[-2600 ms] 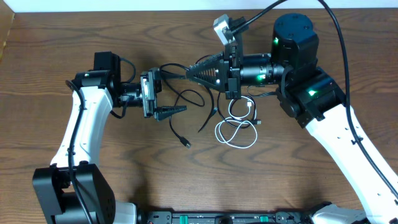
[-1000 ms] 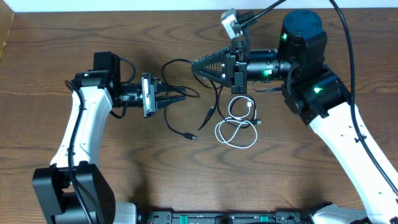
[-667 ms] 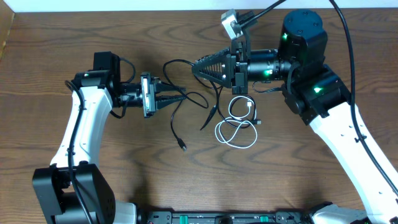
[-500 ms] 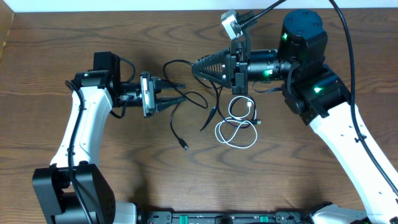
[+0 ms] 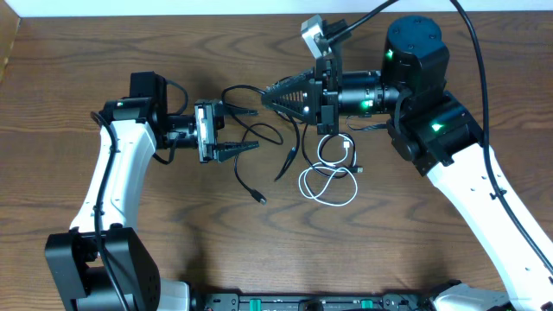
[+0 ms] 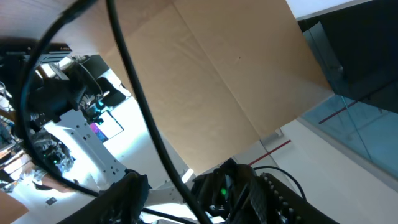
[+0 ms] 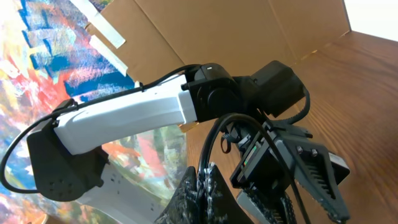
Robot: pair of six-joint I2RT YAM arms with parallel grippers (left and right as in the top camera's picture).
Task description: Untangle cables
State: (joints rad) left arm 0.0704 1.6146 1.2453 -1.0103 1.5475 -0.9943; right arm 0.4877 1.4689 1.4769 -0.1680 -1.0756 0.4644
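My open fingers reach past the black cable (image 5: 243, 126) (image 6: 186, 194), and the cable crosses the gap between them, so my left gripper should close on it now.
My right gripper (image 5: 266, 97) is shut on a thin black cable (image 5: 244, 177) and holds it above the table; the right wrist view (image 7: 202, 186) shows the cable (image 7: 214, 140) rising from the pinched tips. That cable loops left, passes between the fingers of my open left gripper (image 5: 252, 130) and hangs to a plug near the table. In the left wrist view the cable (image 6: 143, 106) runs between the spread fingers (image 6: 186, 194). A second black cable (image 5: 289, 155) droops below the right gripper. The white cable (image 5: 328, 186) lies coiled on the table.
The wooden table (image 5: 173, 242) spans the view. The right arm's body (image 5: 415, 95) stands over the back right, with thick black cords running off the top edge. The left arm (image 5: 117, 164) reaches in from the left.
My left gripper was open wider a few seconds ago and has partly closed. The cable's loose plug end has swung slightly. My right gripper has shifted a little to the left.
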